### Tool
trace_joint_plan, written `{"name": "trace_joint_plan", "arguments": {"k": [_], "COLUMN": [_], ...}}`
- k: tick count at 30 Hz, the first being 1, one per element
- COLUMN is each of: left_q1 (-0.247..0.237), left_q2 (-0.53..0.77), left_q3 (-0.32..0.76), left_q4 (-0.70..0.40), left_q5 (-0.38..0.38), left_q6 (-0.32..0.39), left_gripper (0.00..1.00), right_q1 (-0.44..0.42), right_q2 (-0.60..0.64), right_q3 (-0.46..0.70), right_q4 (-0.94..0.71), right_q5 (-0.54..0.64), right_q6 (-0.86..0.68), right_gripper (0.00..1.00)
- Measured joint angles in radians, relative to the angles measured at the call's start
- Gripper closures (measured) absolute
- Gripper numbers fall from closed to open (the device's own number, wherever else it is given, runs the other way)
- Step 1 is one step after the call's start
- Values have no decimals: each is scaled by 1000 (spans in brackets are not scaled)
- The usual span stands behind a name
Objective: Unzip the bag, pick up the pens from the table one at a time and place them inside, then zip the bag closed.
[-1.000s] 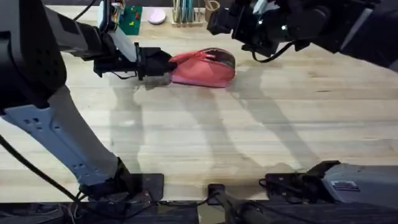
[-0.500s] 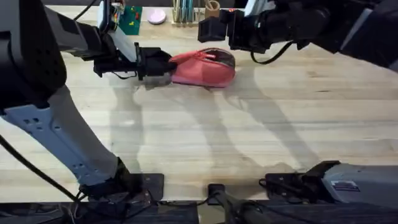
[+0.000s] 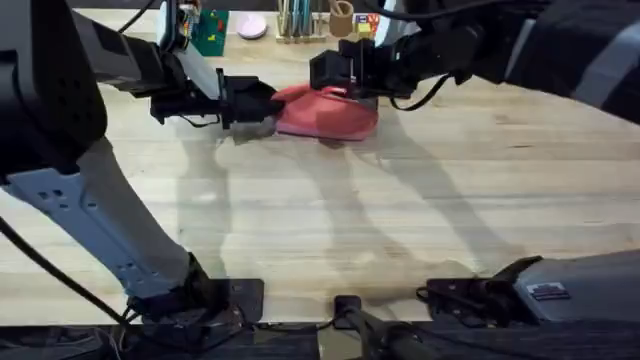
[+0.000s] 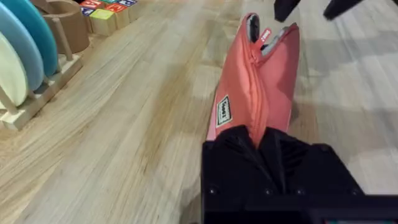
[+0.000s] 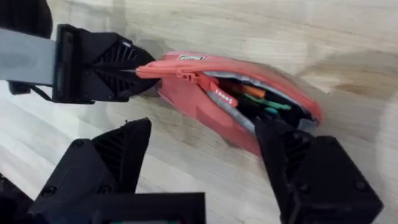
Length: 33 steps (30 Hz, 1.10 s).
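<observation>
The right gripper grabs the zipper pull by its loose tab end [image 5: 226, 97] next, since the slider sits close against the slack bag cloth.
The salmon-pink bag [image 3: 330, 115] lies on the table [image 3: 400, 200] at the back centre. My left gripper [image 3: 250, 103] is shut on its left end, seen up close in the left wrist view [image 4: 261, 140]. The bag [image 5: 205, 106] gapes open along most of its zipper, with a red pull tab [image 5: 222, 96] hanging at the opening. Inside, an orange pen [image 5: 252, 91] and a teal tip show among dark contents. My right gripper [image 3: 335, 72] hovers open just above the bag, holding nothing, with one finger [image 5: 106, 162] over it and the other off to one side.
Along the table's back edge stand a wooden rack with plates on edge [image 3: 295, 20], a pink disc [image 3: 252, 27], a green board [image 3: 210, 30] and a wooden cup [image 3: 343, 18]. Bare tabletop spreads in front.
My right gripper has swung left and lowered from the back right until it hangs over the bag. The left gripper and the bag have stayed where they were.
</observation>
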Motion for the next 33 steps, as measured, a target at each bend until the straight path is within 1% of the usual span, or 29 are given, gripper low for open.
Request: {"name": "trace_joint_plan", "arguments": {"k": [7,19,26,30,33], "left_q1": [0,0,0,0,0], "left_q2": [0,0,0,0,0], "left_q3": [0,0,0,0,0], "left_q4": [0,0,1,1,3], "left_q5": [0,-1,-1,-1,-1], "left_q6": [0,0,0,0,0], "left_gripper": [959,959,959,959,959], "right_q1": [0,0,0,0,1], "right_q2": [27,126,141,156,162], "right_q3": [0,0,0,0,0], "right_q4": [39,166,201,255,267], "right_q5": [-12,-45,-63,-98,-112], "right_q6": [0,16,36,50,59], "right_gripper": [6,6,6,6,6]}}
